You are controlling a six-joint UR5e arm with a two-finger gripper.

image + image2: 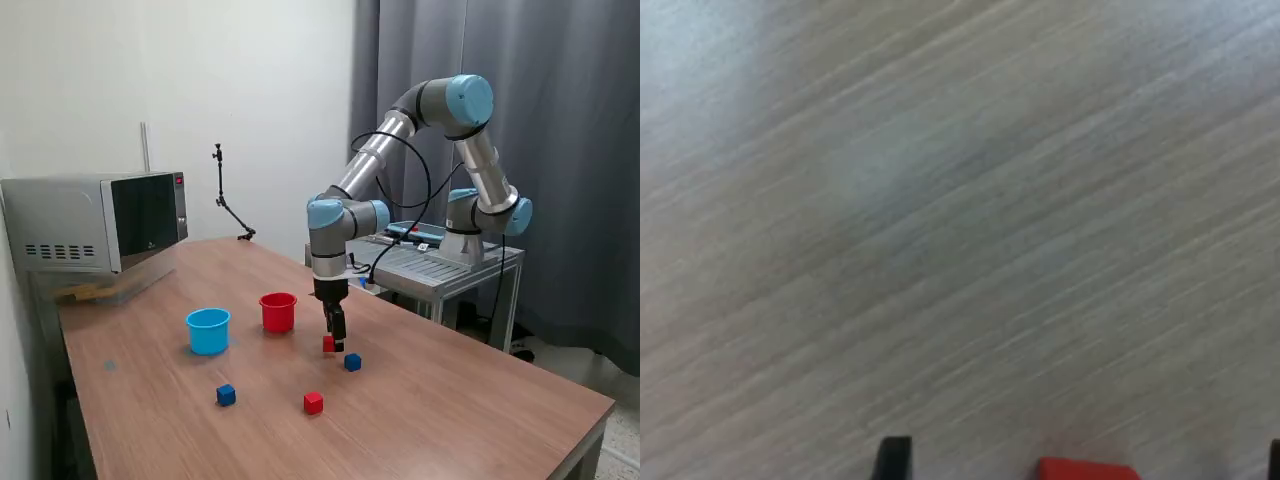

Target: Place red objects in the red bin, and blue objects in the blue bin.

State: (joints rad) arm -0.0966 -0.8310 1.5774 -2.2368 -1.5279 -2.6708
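The small red cube should drop into the red bin [278, 311], so my gripper will grab it by its opposite sides next.
My gripper [336, 338] is down at the wooden table [460, 400], over a small red cube [327, 344]. In the wrist view the red cube [1086, 468] lies between my two fingertips [894, 458], with gaps on both sides; the gripper [1080, 462] is open. A second red cube [313, 402] lies nearer the table's front. One dark blue cube [352, 362] sits just beside my gripper, another blue cube [226, 395] further to the exterior view's left. The red bin [278, 311] and the light-blue bin [208, 330] stand upright, side by side, left of my gripper.
A microwave [100, 220] stands at the table's back left corner. A thin black stand [225, 205] rises at the far edge. A metal cart [440, 262] with the arm's base is behind the table.
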